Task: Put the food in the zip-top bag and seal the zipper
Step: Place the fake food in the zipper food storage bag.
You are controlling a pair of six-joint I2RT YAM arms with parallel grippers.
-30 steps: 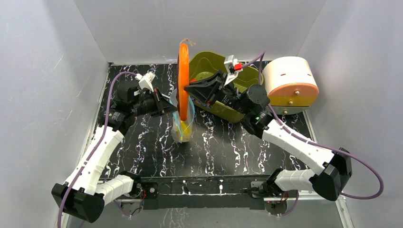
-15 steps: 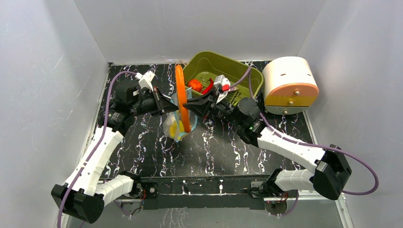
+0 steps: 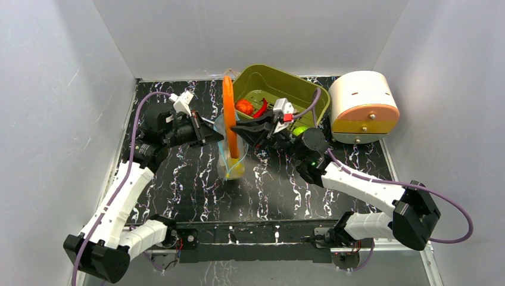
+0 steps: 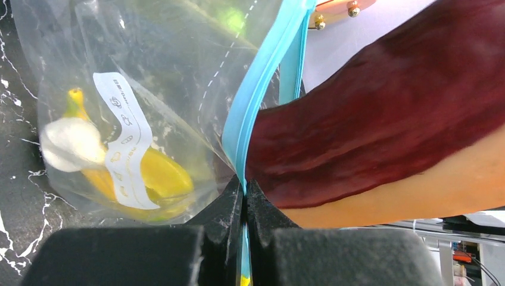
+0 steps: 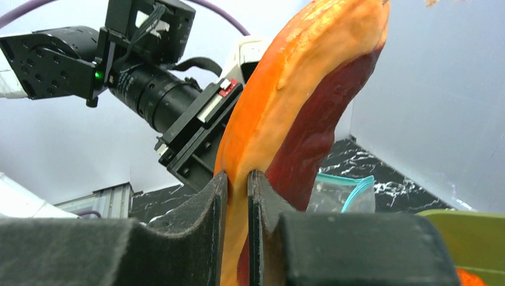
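Note:
I should lower the long orange and dark red food piece (image 3: 230, 116) about 8 cm with my right gripper before letting go, as only the piece's lower end is inside the bag's opening and it would tip out over the zipper if I opened now.
The clear zip-top bag (image 3: 229, 161) hangs open above the table centre with a yellow banana (image 4: 140, 179) inside. My left gripper (image 3: 209, 134) is shut on its teal-blue zipper (image 4: 262, 89), holding the mouth up. My right gripper (image 3: 237, 128) is shut on the long orange and dark-red toy slab of cured meat (image 3: 230, 116), which stands upright with its lower end inside the bag's mouth. The cured meat fills the right wrist view (image 5: 286, 101) and the right of the left wrist view (image 4: 387, 137). A red-orange tomato (image 3: 243, 106), a red chili (image 3: 259, 109) and a green fruit (image 3: 300, 130) lie in the olive-green tub (image 3: 262, 80).
The tub stands at the back centre, just behind my right gripper. A small white cabinet with coloured drawers stands at the back right. White walls close in the black marbled table (image 3: 178, 190) on three sides.
My right gripper has come down and left with the cured meat, lowering its tip from above the bag into the bag's mouth. My left gripper has kept its hold on the zipper.

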